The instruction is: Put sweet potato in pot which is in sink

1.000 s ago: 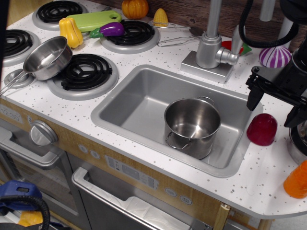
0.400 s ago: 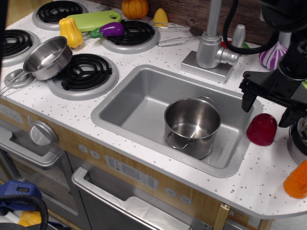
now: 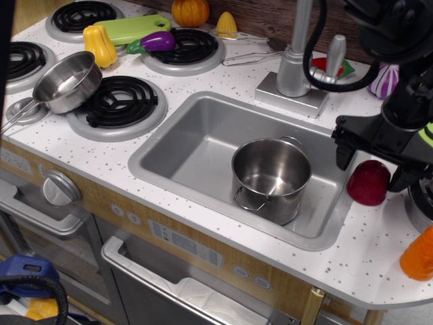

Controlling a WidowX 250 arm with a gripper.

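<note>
My gripper grabs the dark red sweet potato's rounded sides next, to put the sweet potato (image 3: 368, 183) in the pot in the sink.
The dark red sweet potato (image 3: 368, 183) lies on the white counter just right of the sink (image 3: 196, 142). The steel pot (image 3: 270, 177) with two loop handles stands empty in the sink's right part. My black gripper (image 3: 371, 169) hangs right over the sweet potato, open, with one finger (image 3: 341, 150) to its left and the other to its right. The fingertips sit down alongside the sweet potato, below its top. It holds nothing.
The faucet (image 3: 296, 64) stands behind the sink. A steel saucepan (image 3: 67, 81) sits on the stove burners at left, with a purple eggplant (image 3: 157, 42), yellow squash (image 3: 99, 45), green board and pumpkin (image 3: 190, 11) behind. An orange object (image 3: 418, 256) and a round steel thing are at the right edge.
The gripper has moved left and a little down, from right of the sweet potato to straddling it from above. The sweet potato and pot have not moved.
</note>
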